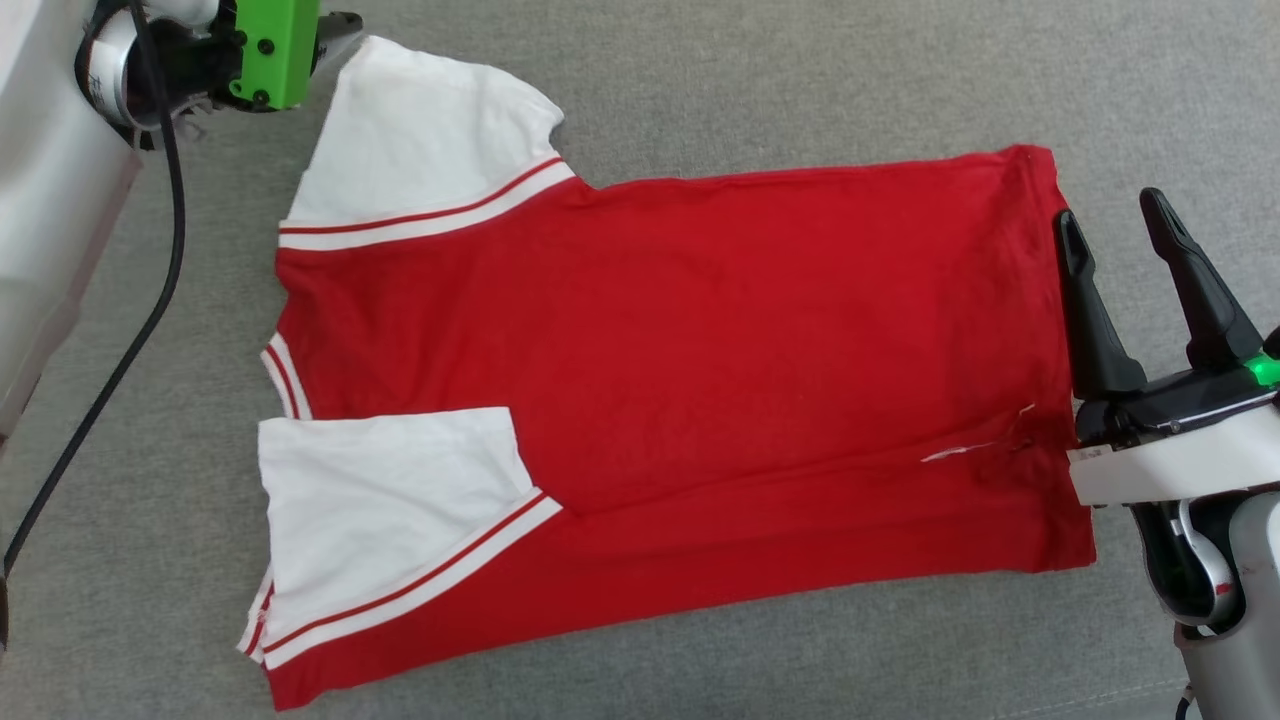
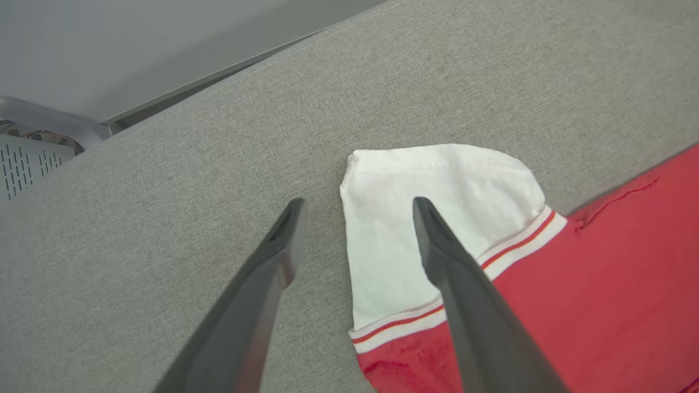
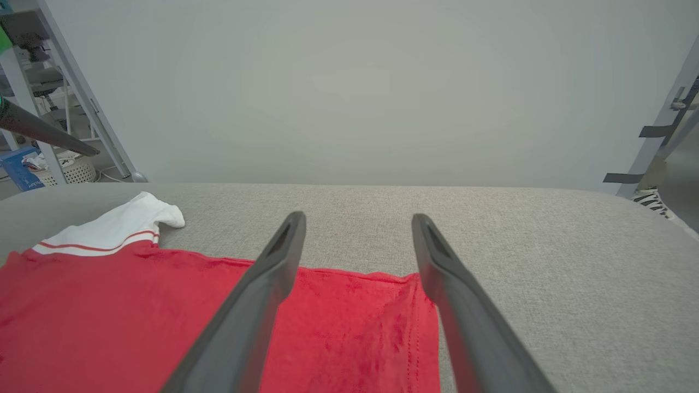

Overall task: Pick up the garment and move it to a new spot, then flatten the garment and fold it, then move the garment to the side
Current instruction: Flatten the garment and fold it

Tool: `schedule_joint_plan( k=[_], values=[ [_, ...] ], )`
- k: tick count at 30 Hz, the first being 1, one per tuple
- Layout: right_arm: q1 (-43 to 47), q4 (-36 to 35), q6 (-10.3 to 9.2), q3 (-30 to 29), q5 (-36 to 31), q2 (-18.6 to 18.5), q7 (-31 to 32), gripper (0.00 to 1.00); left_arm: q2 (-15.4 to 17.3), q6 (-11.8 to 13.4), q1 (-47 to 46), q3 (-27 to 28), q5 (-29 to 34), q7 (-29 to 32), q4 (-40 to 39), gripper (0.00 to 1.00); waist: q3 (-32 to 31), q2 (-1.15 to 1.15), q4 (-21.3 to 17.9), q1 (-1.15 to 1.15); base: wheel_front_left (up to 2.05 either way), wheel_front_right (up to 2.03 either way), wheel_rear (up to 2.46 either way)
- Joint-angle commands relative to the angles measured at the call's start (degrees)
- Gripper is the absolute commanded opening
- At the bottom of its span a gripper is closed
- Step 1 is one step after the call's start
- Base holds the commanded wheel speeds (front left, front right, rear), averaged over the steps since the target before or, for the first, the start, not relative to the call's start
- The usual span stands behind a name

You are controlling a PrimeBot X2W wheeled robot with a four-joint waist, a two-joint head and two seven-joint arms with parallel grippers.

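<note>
The red body (image 1: pixel 720 324) is lying flat on the padded surface, so the robot's left gripper should next grab the far white sleeve by its side edge near the cuff (image 1: pixel 344 91).
The garment (image 1: pixel 700 340) lies flat on the grey padded surface, plain red side up, its lettering hidden. Its neck points left and its hem right. The near white sleeve (image 1: pixel 390 510) is folded in over the body, while the far white sleeve (image 1: pixel 420 140) spreads outward. My left gripper (image 1: pixel 340 30) hovers open over that far sleeve's (image 2: pixel 437 218) outer edge, holding nothing. At the hem's far corner (image 3: pixel 349 327) my right gripper (image 1: pixel 1115 215) stands open, one finger over the cloth and one beyond it.
A black cable (image 1: pixel 150 310) hangs along the left side. The surface's far edge (image 2: pixel 218 76) runs close behind the left gripper. A metal shelf with a white basket (image 3: pixel 71 169) stands beyond the left end, and a metal frame (image 3: pixel 666 120) at the right.
</note>
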Motion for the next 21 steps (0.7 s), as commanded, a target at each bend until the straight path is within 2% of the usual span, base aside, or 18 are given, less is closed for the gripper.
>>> schedule_joint_plan(
  k=[1,6,12,13,14,15,21],
  values=[
    [-1.45,0.00,-0.04,0.55,0.01,-0.11,-0.27,1.00,-0.58,-0.43,-1.59,-0.40,-0.31,1.07,1.41,1.00,6.06,0.00,-4.30,0.00,0.00,0.00,0.00],
    [-3.49,0.89,-0.04,1.65,0.23,-0.33,-0.95,1.00,-0.64,-0.94,-2.65,-2.46,0.88,2.60,5.33,1.00,8.66,0.00,-5.47,0.00,0.00,0.00,0.00],
    [-4.69,2.55,-0.04,2.02,0.71,-1.02,-1.65,1.00,-0.33,-1.42,-0.42,-4.67,-0.18,4.98,8.14,1.00,8.70,0.00,-5.45,0.00,0.00,0.00,0.00],
    [-4.83,2.81,-0.04,1.84,0.87,-1.12,-1.76,1.00,-0.17,-1.47,0.06,-5.05,-0.35,4.94,8.18,0.51,8.40,0.00,-5.28,0.00,0.00,0.00,0.00],
    [-4.93,2.98,-0.04,1.72,1.02,-1.18,-1.84,1.00,-0.08,-1.50,0.48,-5.23,-0.68,4.94,8.21,0.12,8.17,0.00,-5.14,0.00,0.00,0.00,0.00],
    [-5.06,3.20,-0.04,1.63,1.20,-1.27,-1.92,1.00,-0.04,-1.53,0.96,-5.25,-1.25,4.67,8.16,0.00,7.76,0.00,-4.93,0.00,0.00,0.00,0.00],
    [-7.18,3.57,-0.04,0.60,1.23,-4.20,-1.87,1.00,0.90,-1.58,2.37,-6.14,-2.10,-1.66,4.57,0.00,4.26,0.00,-3.09,0.00,0.00,0.00,0.00]
  ],
)
